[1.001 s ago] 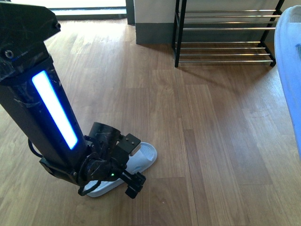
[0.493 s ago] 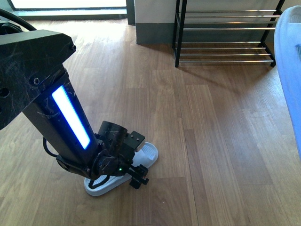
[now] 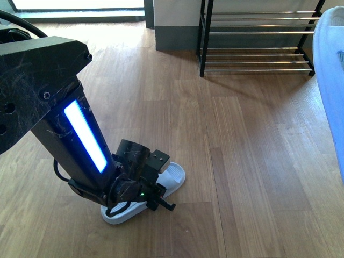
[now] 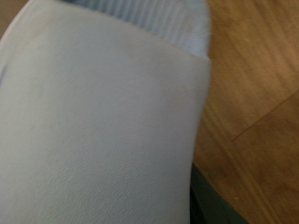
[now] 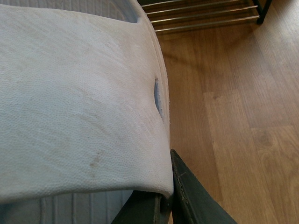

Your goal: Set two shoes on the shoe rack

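The slide's sole lies flat on the floor, so my left gripper should next grab its raised strap (image 4: 105,116) to rack it.
One pale blue slide (image 3: 175,175) lies on the wood floor at the front left. My left gripper (image 3: 159,196) is down over it, nearly shut, with the slide's strap (image 4: 93,116) filling the left wrist view and one dark finger (image 4: 205,205) beside its edge. A second pale blue slide (image 3: 330,80) hangs at the right edge of the front view. My right gripper (image 5: 169,196) is shut on the edge of its strap (image 5: 79,102). The shoe rack (image 3: 258,37) stands at the back right against the wall, and its silver bars (image 5: 201,14) also show in the right wrist view.
The left arm (image 3: 59,123), with its lit strip, fills the front left. A grey-based wall corner (image 3: 174,32) stands left of the rack. Bare wood floor (image 3: 252,161) stretches between the slide and the rack.
The left arm has swung right and come lower over the slide on the floor. That slide has shifted slightly right. The held slide at the right edge has stayed put.
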